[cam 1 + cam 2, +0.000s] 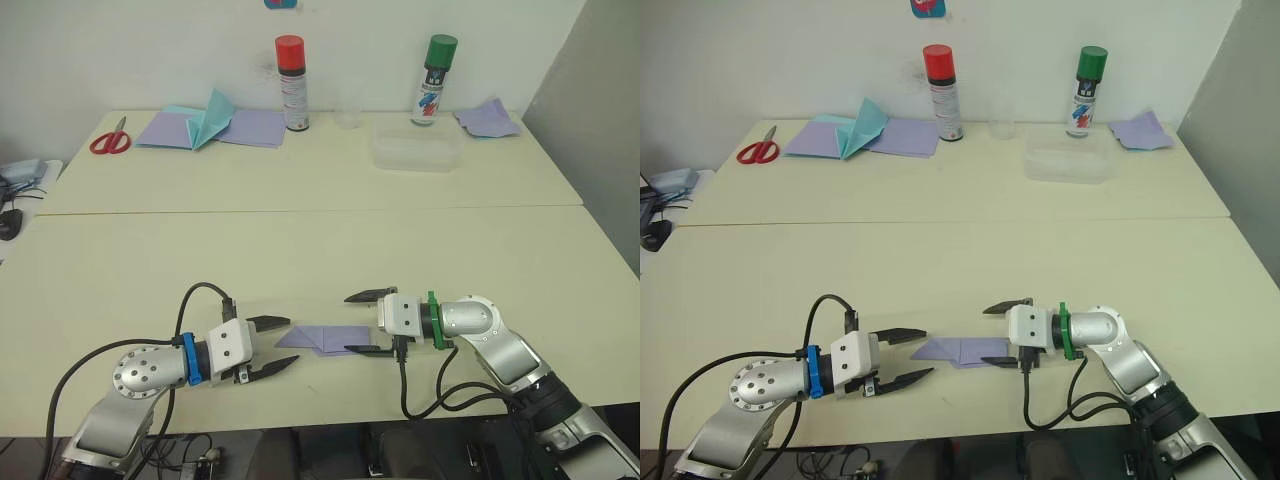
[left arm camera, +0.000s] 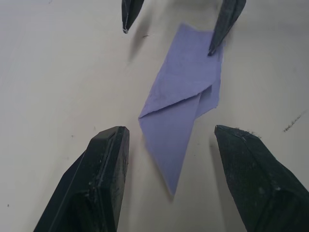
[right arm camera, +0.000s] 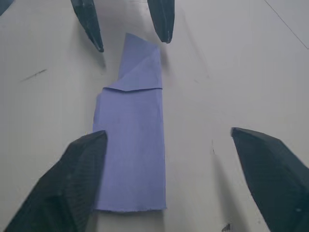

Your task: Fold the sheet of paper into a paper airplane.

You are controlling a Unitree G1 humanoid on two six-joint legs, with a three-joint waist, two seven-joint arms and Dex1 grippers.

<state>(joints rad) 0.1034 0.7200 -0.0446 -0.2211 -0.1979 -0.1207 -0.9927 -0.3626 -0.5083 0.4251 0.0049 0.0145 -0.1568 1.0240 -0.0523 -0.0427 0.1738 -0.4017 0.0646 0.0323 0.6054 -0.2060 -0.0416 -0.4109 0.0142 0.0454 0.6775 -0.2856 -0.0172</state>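
Observation:
The robot's right gripper should next grab the folded paper by its square end [image 1: 361,335], so it can carry the folded paper over to the right side of the table.
The sheet of paper [image 1: 322,338] lies flat on the near table, folded into a narrow lavender wedge with a pointed nose, like a flat paper airplane. The nose points toward my left gripper [image 1: 292,340], which is open, its fingertips just past the tip and astride it. My right gripper [image 1: 347,323] faces it from the other side, also open, over the paper's square end. In the right wrist view one finger [image 3: 72,188] overlaps the edge of the paper [image 3: 133,140]. Neither gripper holds anything.
On the far table stand a red-capped spray can [image 1: 291,85], a green-capped can [image 1: 433,80] and a clear plastic box [image 1: 415,150]. Red scissors [image 1: 110,140], flat lavender sheets with a teal piece [image 1: 215,125] and a rumpled scrap [image 1: 488,118] lie there too.

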